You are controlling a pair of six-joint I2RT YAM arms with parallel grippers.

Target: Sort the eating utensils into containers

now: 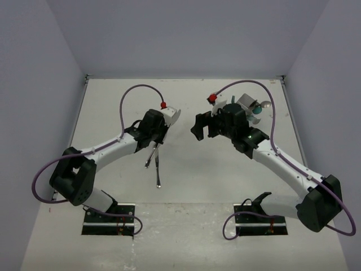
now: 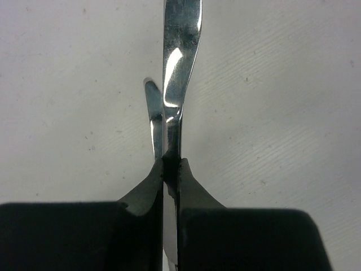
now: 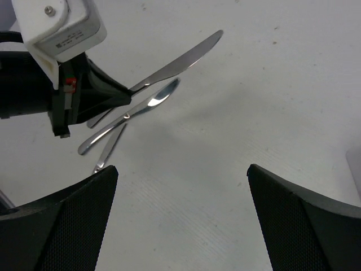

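I should grab the silver knife point(image 2: 180, 56) with my right gripper by the blade's base point(image 2: 173, 99), so that the handle stays free to go into the container.
My left gripper point(image 1: 154, 141) is shut on a silver knife point(image 1: 158, 169) and holds it by the handle, blade pointing away from the near edge. In the left wrist view the knife point(image 2: 180, 56) runs straight out from the closed fingertips point(image 2: 148, 189). Another silver knife point(image 1: 148, 160) lies just under and left of it, and also shows in the left wrist view point(image 2: 153, 113). My right gripper point(image 1: 206, 129) is open and empty, facing the left one. The right wrist view shows both knives point(image 3: 148, 103) and another silver handle point(image 3: 110, 148). The white container point(image 1: 246, 101) is partly hidden behind the right arm.
Teal utensils point(image 1: 256, 111) stand in the container at the back right. Purple cables arc over both arms. Grey walls close the table point(image 1: 186, 186) on three sides. The left gripper body point(image 3: 84, 96) fills the upper left of the right wrist view.
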